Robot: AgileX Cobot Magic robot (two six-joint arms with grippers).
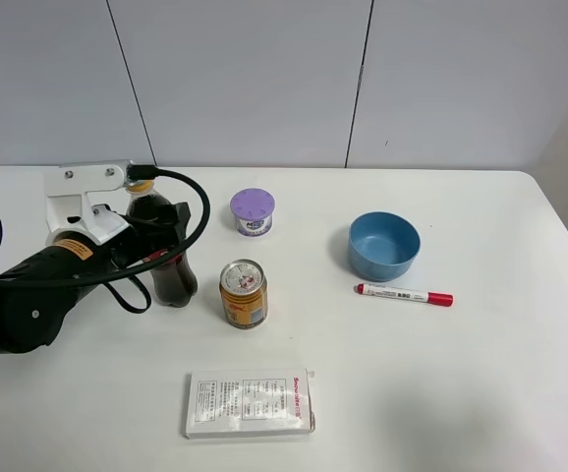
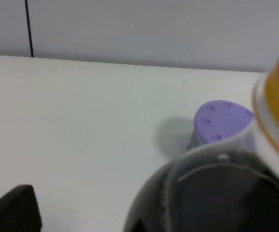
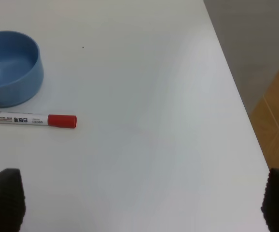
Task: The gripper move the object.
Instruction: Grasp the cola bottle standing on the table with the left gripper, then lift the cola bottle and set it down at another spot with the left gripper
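My left gripper takes hold of the cola bottle by its upper body (image 1: 150,207) next, just beneath the yellow-orange cap (image 1: 140,185), to move it.
The cola bottle (image 1: 171,258), dark with a red label and a yellow-orange cap, stands upright at the left of the table. My left gripper (image 1: 149,239), black jaws on a white housing, is at the bottle's upper body. In the left wrist view the bottle (image 2: 212,198) fills the near right with its cap (image 2: 277,116) at the edge. One black finger (image 2: 14,210) shows well apart from the bottle, so the jaws stand open. My right gripper (image 3: 139,208) is open and empty over the table's right side, and out of the exterior high view.
An orange drink can (image 1: 244,293) stands just right of the bottle. A purple-lidded tub (image 1: 253,211) is behind it, and a white box (image 1: 250,403) lies in front. A blue bowl (image 1: 383,245) and a red-capped marker (image 1: 404,294) lie to the right. The table's right edge (image 3: 236,92) is close.
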